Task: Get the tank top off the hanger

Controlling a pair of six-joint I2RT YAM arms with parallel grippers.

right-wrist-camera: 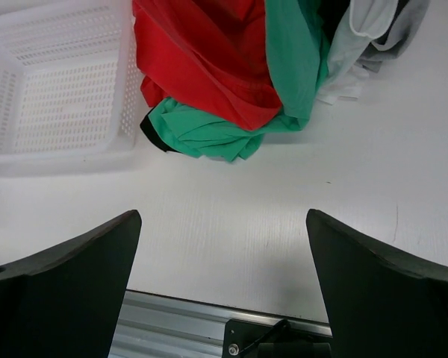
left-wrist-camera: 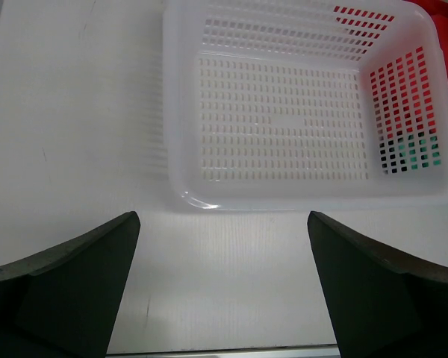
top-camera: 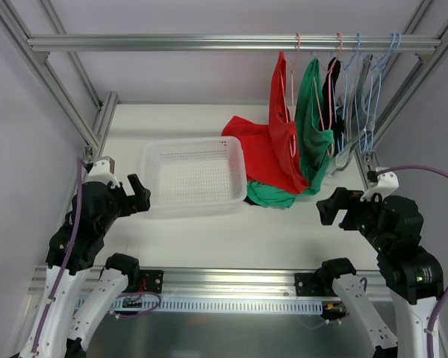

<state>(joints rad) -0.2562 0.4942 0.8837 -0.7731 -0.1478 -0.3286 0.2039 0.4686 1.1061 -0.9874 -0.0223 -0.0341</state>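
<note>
The red tank top's pink hanger should go into my right gripper next by its near arm below the hanger's hook (top-camera: 293, 88), so hook and cloth stay free to remove the red tank top.
A red tank top (top-camera: 276, 142) hangs from a pink hanger (top-camera: 293, 60) on the top rail, its hem pooled on the table. Beside it a green tank top (top-camera: 313, 134) hangs from another pink hanger (top-camera: 336, 52). Both show in the right wrist view, red (right-wrist-camera: 201, 52) and green (right-wrist-camera: 291, 52), with crumpled green cloth (right-wrist-camera: 201, 130) on the table. My left gripper (top-camera: 138, 195) is open and empty by the basket's left front corner. My right gripper (top-camera: 332, 207) is open and empty, in front of the hanging clothes. Each shows open in its wrist view, left (left-wrist-camera: 224, 298) and right (right-wrist-camera: 224, 298).
A white perforated basket (top-camera: 194, 205) stands left of the clothes; it also shows in the left wrist view (left-wrist-camera: 179, 112). Dark and grey garments (top-camera: 336, 112) and several blue hangers (top-camera: 373, 82) hang further right. Aluminium frame posts (top-camera: 101, 123) flank the table.
</note>
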